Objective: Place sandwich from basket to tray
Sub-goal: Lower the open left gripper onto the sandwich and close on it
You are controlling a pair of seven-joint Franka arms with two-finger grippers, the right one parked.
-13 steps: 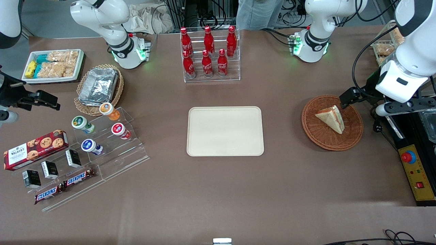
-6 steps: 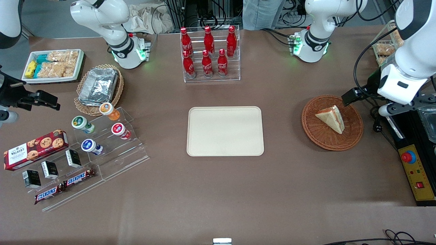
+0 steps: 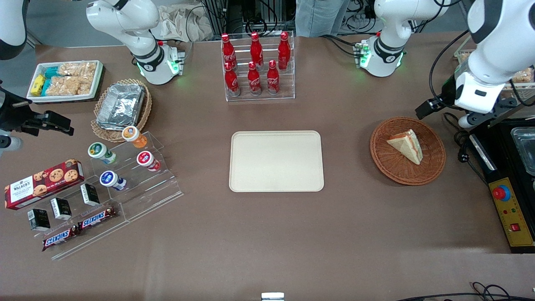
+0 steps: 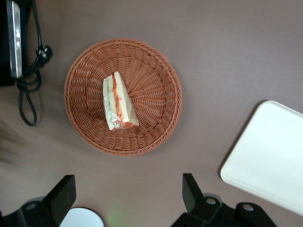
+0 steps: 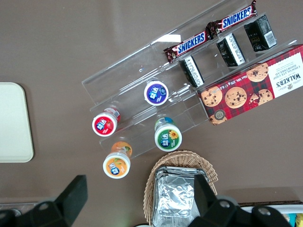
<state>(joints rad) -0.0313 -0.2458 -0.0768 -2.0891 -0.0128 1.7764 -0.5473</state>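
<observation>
My left gripper grabs the sandwich's two flat bread sides next, to place it on the tray, since the sandwich's crusts slope to a corner.
The sandwich, a pale wedge with red and green filling, lies in the reddish-brown woven basket. The cream tray sits bare at the table's middle, toward the parked arm's end from the basket. My left gripper hangs above the table just outside the basket's rim, farther from the front camera than the sandwich. In the left wrist view its fingers stand wide open with a white round object and bare table showing between them.
A black control box with a red button and a looped black cable lie beside the basket at the working arm's end. A rack of red bottles stands farther from the front camera than the tray. Snack displays fill the parked arm's end.
My left arm has drawn away from the front camera and off the basket's rim. The sandwich, basket and tray have not moved.
</observation>
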